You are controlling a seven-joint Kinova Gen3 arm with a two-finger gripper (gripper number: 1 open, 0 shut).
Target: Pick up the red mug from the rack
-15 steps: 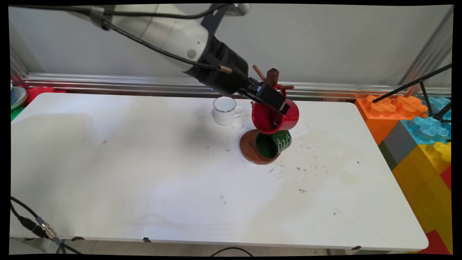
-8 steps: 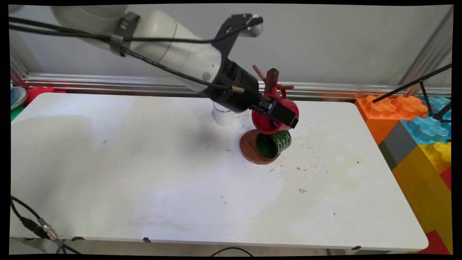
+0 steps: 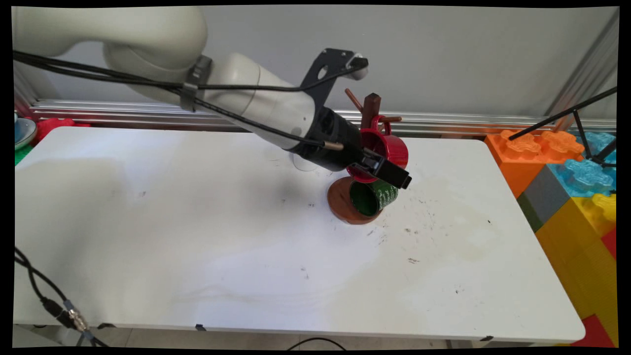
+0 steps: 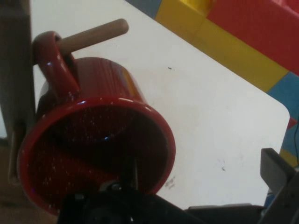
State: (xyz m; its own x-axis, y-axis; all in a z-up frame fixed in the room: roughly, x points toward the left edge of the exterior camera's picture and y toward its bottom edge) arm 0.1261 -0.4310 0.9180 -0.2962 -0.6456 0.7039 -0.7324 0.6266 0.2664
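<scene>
The gripper grabs the red mug by its rim [image 3: 362,178] next, which leaves the mug's handle free to slip off the wooden peg [image 3: 394,119].
A red mug [image 3: 390,147] hangs by its handle on a peg of the brown wooden mug tree [image 3: 370,106], its mouth tilted toward the hand camera [image 4: 98,149]. My gripper [image 3: 390,172] is open just below and in front of the mug's rim. One finger [image 4: 280,182] stands well to the right of the mug, and the other is hidden. A green mug [image 3: 378,195] hangs lower on the tree, over its round base [image 3: 339,201]. A white mug [image 3: 301,162] behind my arm is mostly hidden.
Big coloured toy blocks [image 3: 567,172] are stacked past the table's right end, with a black tripod leg [image 3: 562,116] over them. A metal rail [image 3: 148,111] runs along the back edge. A bowl [image 3: 22,130] and a red thing [image 3: 52,125] sit at far left.
The gripper has slid down and right. The red mug still hangs from the peg. The arm came lower, covering the white mug.
</scene>
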